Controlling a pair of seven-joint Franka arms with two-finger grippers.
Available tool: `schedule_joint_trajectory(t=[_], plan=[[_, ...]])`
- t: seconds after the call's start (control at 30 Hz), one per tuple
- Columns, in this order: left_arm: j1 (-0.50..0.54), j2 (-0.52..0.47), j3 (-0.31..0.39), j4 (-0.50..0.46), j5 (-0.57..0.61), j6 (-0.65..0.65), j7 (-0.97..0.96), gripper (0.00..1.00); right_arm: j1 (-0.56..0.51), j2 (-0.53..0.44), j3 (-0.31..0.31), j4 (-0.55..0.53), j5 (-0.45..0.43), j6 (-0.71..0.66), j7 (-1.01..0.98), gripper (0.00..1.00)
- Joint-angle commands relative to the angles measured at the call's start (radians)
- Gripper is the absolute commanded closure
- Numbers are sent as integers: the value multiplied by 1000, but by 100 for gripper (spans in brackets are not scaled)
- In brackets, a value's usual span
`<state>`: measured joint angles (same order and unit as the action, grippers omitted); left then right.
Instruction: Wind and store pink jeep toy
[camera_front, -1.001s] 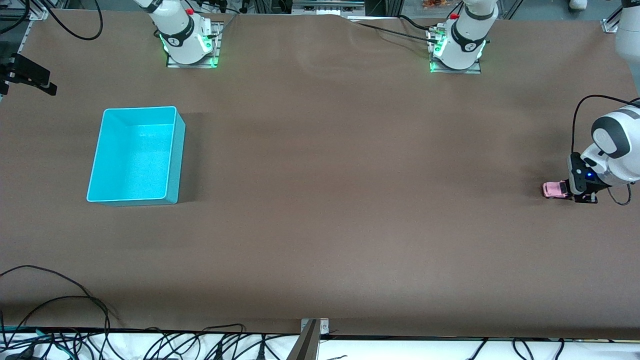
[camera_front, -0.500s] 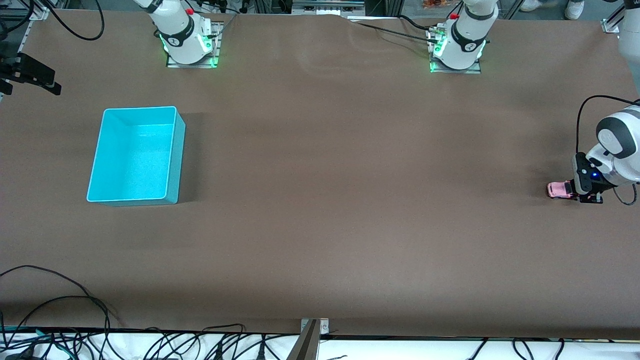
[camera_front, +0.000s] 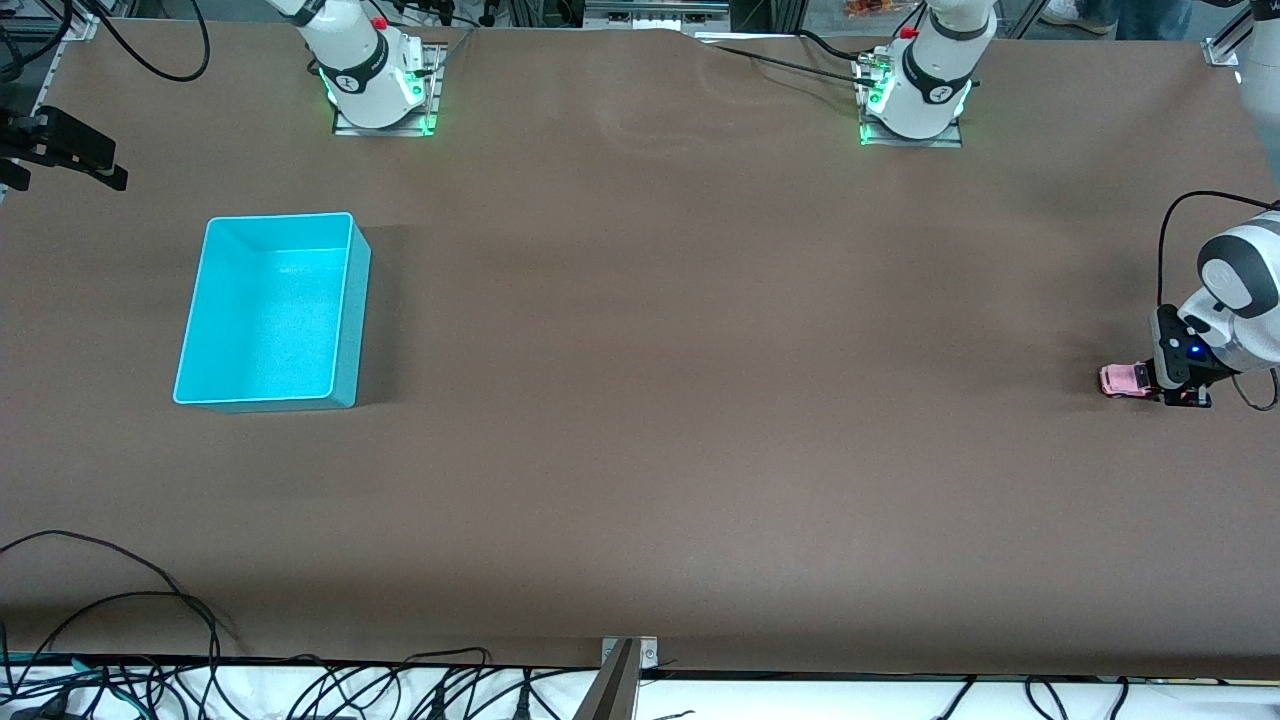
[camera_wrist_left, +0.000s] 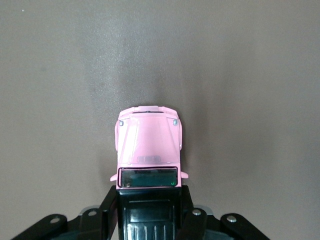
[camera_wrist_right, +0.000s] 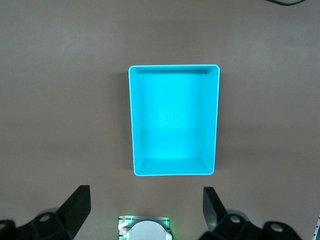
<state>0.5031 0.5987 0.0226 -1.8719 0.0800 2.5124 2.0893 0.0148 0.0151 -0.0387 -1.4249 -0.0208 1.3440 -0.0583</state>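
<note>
The pink jeep toy (camera_front: 1122, 380) (camera_wrist_left: 149, 140) is low, and its lower edge is on the brown tabletop, so it would roll away across the table once let go. My left gripper should open.
The pink jeep toy (camera_front: 1122, 380) sits on the brown table at the left arm's end, its pink hood (camera_wrist_left: 148, 145) pointing toward the right arm's end. My left gripper (camera_front: 1152, 386) is low at the table and shut on the jeep's black-roofed rear, one finger (camera_wrist_left: 111, 207) on each side. My right gripper (camera_wrist_right: 146, 212) hangs open high above the table, between its own base and the turquoise bin (camera_wrist_right: 172, 120), with nothing between its fingers.
The empty turquoise bin (camera_front: 358, 320) stands toward the right arm's end of the table. Both arm bases (camera_front: 378, 85) (camera_front: 915, 95) line the table's edge farthest from the front camera. Cables (camera_front: 120, 600) lie along the nearest edge.
My left gripper has slid the jeep a short way along the table toward the left arm's end. The right arm has moved slightly toward the left arm's end.
</note>
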Motion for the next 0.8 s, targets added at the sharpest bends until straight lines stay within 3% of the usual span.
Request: schedule_joint_trajectory(t=[0.0,0.03,0.13,0.17,0.53,0.77], plan=[[18,72,-10,45,3,11,32,85,1,3,5,14,-16,-3,-12,0],[18,72,-12,45,1,6,31,72,1,3,5,14,-16,-5,-12,0],[18,66,-18,56,0,-12,32,14,2,3,6,14,-14,-5,-12,0],[18,62,-18,66,0,-18,32,0,2,3,5,14,-16,-5,-12,0],[3,44,-38,258,-34,-322,18,0,4,3,6,12,-16,-6,-12,0],[-1,36,-38,327,-35,-435,-54,0,10,3,6,12,-16,-5,-12,0]])
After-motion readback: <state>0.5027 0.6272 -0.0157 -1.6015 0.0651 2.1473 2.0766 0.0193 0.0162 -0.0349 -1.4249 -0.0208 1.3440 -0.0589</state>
